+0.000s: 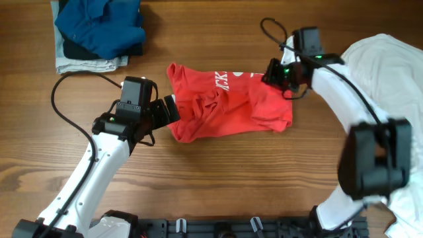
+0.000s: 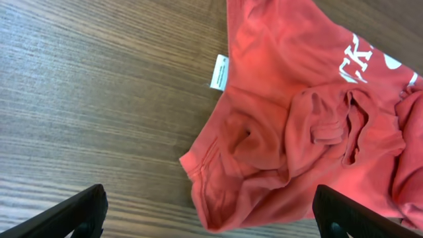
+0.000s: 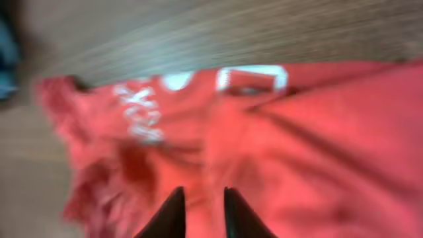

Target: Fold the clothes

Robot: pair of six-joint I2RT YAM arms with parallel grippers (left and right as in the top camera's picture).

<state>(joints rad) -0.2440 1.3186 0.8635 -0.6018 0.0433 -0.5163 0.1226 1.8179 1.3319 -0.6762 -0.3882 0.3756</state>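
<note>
I should next grab the red T-shirt (image 1: 228, 102) with my left gripper by its bunched end near the T-shirt's tag, so that I can fold that end over the rest of the T-shirt.
The red T-shirt (image 1: 228, 102) with white lettering lies crumpled in the middle of the table. My left gripper (image 1: 170, 110) is at its left edge. In the left wrist view my left gripper (image 2: 211, 221) is wide open, with a bunched corner of the red T-shirt (image 2: 297, 132) between its fingers, untouched. My right gripper (image 1: 272, 71) is over the shirt's top right edge. In the blurred right wrist view my right gripper (image 3: 201, 211) has its fingers almost together over the red T-shirt (image 3: 297, 132). A white shirt (image 1: 390, 66) lies at the far right, under my right arm.
A pile of blue and grey garments (image 1: 99, 30) lies at the back left. A black cable (image 1: 73, 82) loops by my left arm. A black rail (image 1: 231, 228) runs along the table's front edge.
</note>
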